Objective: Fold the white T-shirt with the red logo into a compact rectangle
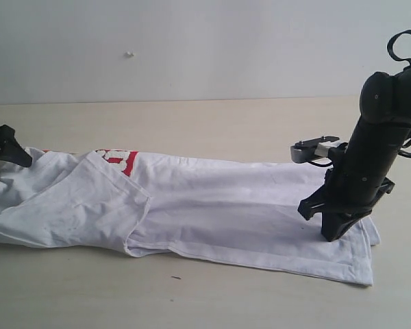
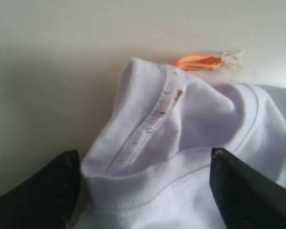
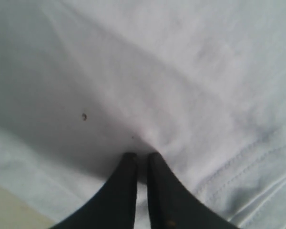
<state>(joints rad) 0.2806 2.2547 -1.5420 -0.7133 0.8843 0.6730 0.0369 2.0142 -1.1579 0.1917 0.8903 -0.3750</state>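
My left gripper picks up the white T-shirt by its bunched ribbed collar next. Then I fold the shirt over toward its hem (image 1: 363, 269).
The white T-shirt (image 1: 219, 205) lies stretched across the table, folded lengthwise, with a sleeve flap turned over on its left part. Only a corner of the red logo (image 1: 120, 158) shows past that flap. At the shirt's left end my left gripper (image 1: 0, 156) is open. In the left wrist view its fingers (image 2: 43, 191) stand wide apart around the bunched ribbed collar (image 2: 152, 119), with the orange neck tag (image 2: 198, 62) beyond. My right gripper (image 1: 334, 234) stands down on the shirt near the hem at the right. It (image 3: 142, 155) is nearly shut, its fingertips pressed down on the white cloth (image 3: 181, 86).
The beige table (image 1: 212, 123) runs back to a pale wall (image 1: 192, 48). A small dark speck (image 1: 176, 277) lies on the table in front of the shirt. The hem's stitched edge (image 3: 248, 162) is beside the right fingers.
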